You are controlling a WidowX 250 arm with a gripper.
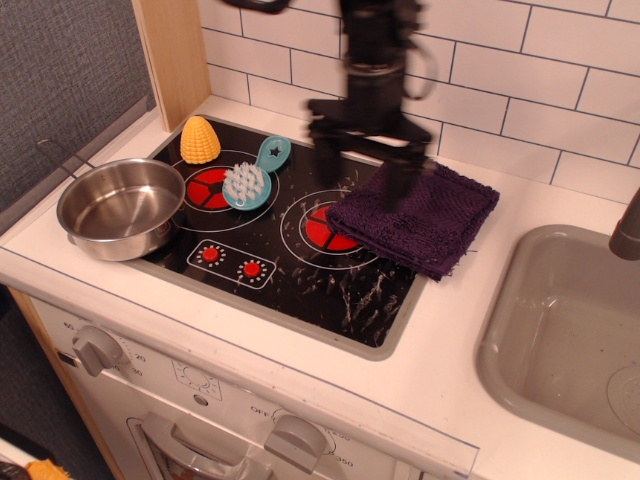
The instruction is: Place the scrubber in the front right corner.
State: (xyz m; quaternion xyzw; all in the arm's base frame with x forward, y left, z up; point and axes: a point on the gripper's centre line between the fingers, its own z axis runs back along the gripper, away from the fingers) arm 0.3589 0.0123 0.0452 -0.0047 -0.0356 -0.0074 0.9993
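Note:
I should grab the scrubber by its bristled head [245,186] next. Then it can go on the hob's scuffed corner.
The teal scrubber [250,178] lies bristles up on the back left burner of the black hob [290,280], its handle with the star hole pointing to the back right. My gripper [362,172] is open and empty, blurred by motion, hanging above the hob between the scrubber and the purple cloth [417,212]. It is to the right of the scrubber and apart from it. The front right corner [385,330] of the hob is bare, scuffed black with a grey rim.
A steel pot [120,207] sits at the hob's left edge. A yellow toy corn [199,139] stands at the back left. The purple cloth covers the hob's back right part. A grey sink [570,330] is at the right. A tiled wall runs behind.

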